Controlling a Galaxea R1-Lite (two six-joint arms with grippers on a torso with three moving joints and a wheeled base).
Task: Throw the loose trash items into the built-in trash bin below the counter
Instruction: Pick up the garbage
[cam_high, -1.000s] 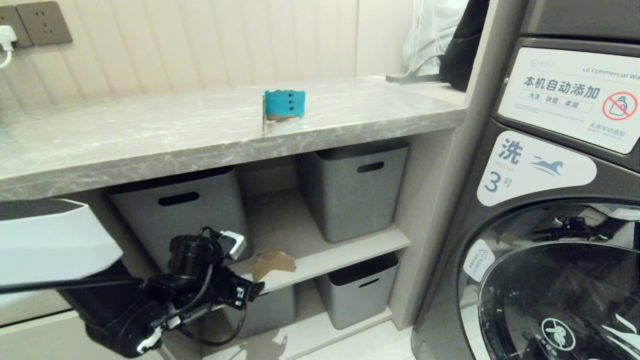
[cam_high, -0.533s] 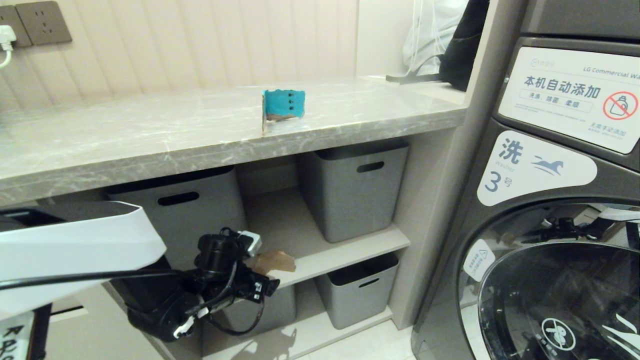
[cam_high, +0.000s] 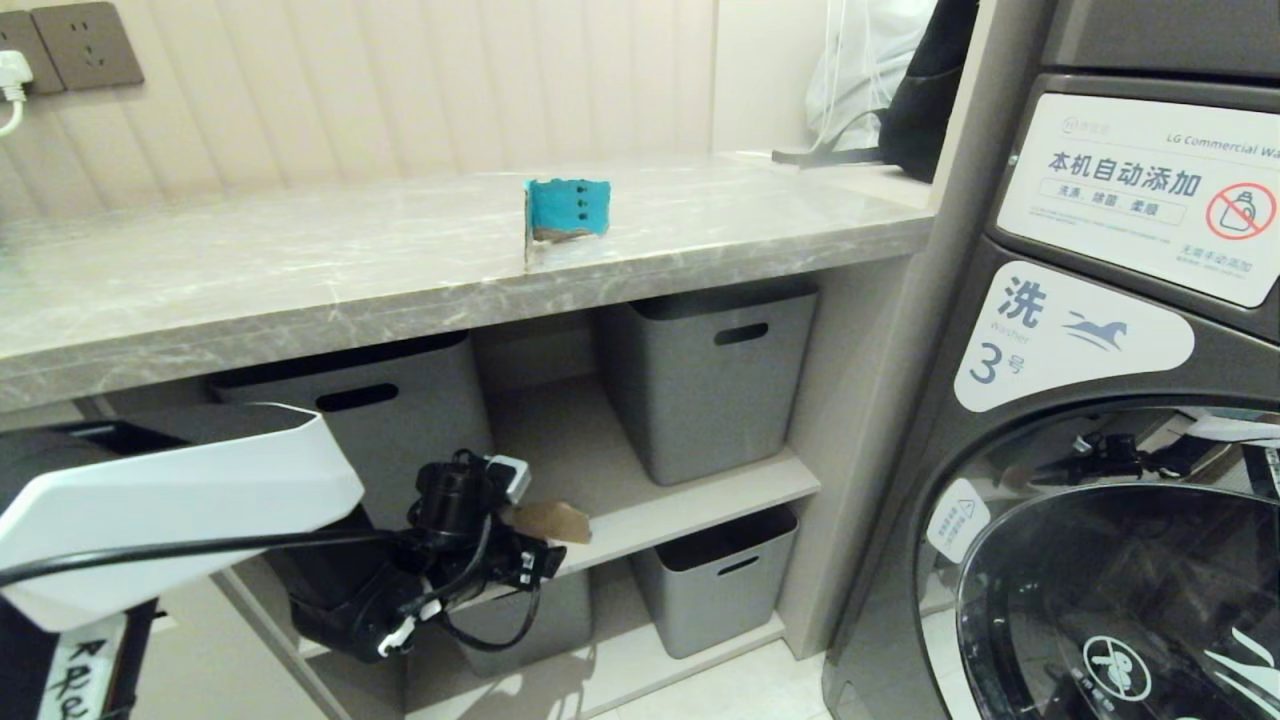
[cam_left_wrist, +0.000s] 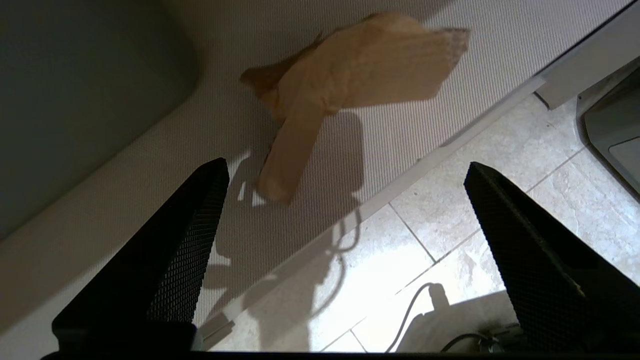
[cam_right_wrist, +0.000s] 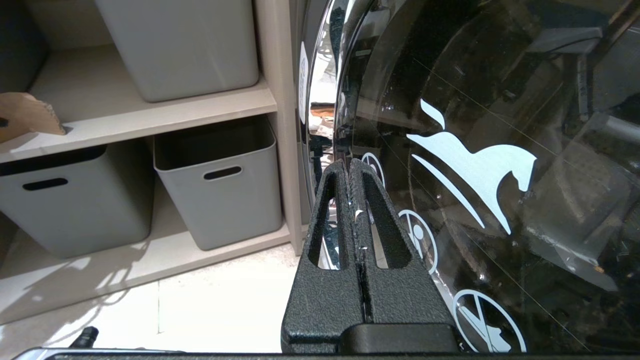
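Note:
The brown cardboard scrap's wide flap (cam_left_wrist: 396, 63) should stay free to enter the trash bin, so my left gripper needs to grab the scrap by its narrow strip (cam_left_wrist: 294, 153).
A teal-blue scrap with dark dots (cam_high: 567, 212) stands upright near the front edge of the grey marble counter (cam_high: 300, 290). A brown cardboard scrap (cam_high: 553, 520) lies on the middle shelf below, and shows in the left wrist view (cam_left_wrist: 360, 75) too. My left gripper (cam_high: 530, 555) hovers at the shelf's front edge, open (cam_left_wrist: 346, 165). The scrap lies just beyond its fingertips, and a narrow strip of it reaches close to one finger (cam_left_wrist: 200, 215). My right gripper (cam_right_wrist: 350, 165) is shut and empty beside the washer door. The trash bin is out of view.
Grey baskets with slot handles (cam_high: 710, 380) (cam_high: 360, 420) (cam_high: 715, 580) fill the shelves on either side of the brown scrap. A washing machine (cam_high: 1100, 450) stands at the right. Pale tiled floor (cam_left_wrist: 450, 240) lies below the shelf edge. A bag (cam_high: 880, 90) sits at the counter's far right.
My left arm has swung right and forward along the shelf, bringing its gripper up to the brown scrap. The teal scrap and the right arm have not moved.

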